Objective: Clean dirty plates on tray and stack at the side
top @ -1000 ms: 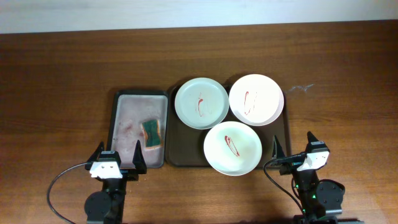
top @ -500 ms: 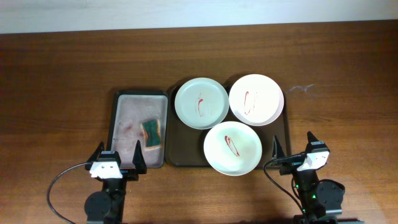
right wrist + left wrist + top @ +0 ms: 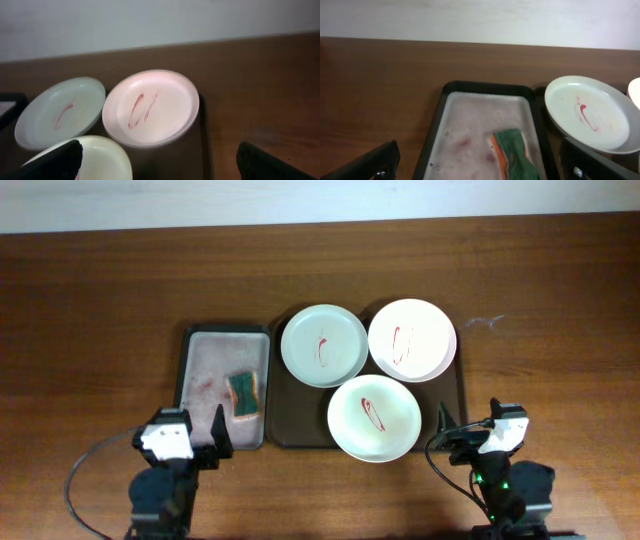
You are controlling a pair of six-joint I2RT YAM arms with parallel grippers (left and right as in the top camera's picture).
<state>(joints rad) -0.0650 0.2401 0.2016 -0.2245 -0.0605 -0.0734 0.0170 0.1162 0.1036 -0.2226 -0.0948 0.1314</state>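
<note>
Next, my left gripper pinches the middle of the sponge from above, green side facing the gripper, which leaves the orange bottom side free to clean plates.
Three plates with red sauce smears lie on the dark brown tray. The pale green plate is at the back left, the pale pink plate at the back right, and the white plate in front. My left gripper is open and empty at the near end of the small tray. My right gripper is open and empty just right of the white plate. The right wrist view shows the pink plate, the green plate and the white plate's edge.
A smaller narrow tray with a pinkish wet base lies left of the brown tray and holds a green and orange sponge. The sponge also shows in the left wrist view. Bare wooden table lies to both sides.
My left arm has shifted and turned slightly, its gripper edging toward the small tray. My right gripper has dipped a little. The plates and sponge have not moved.
</note>
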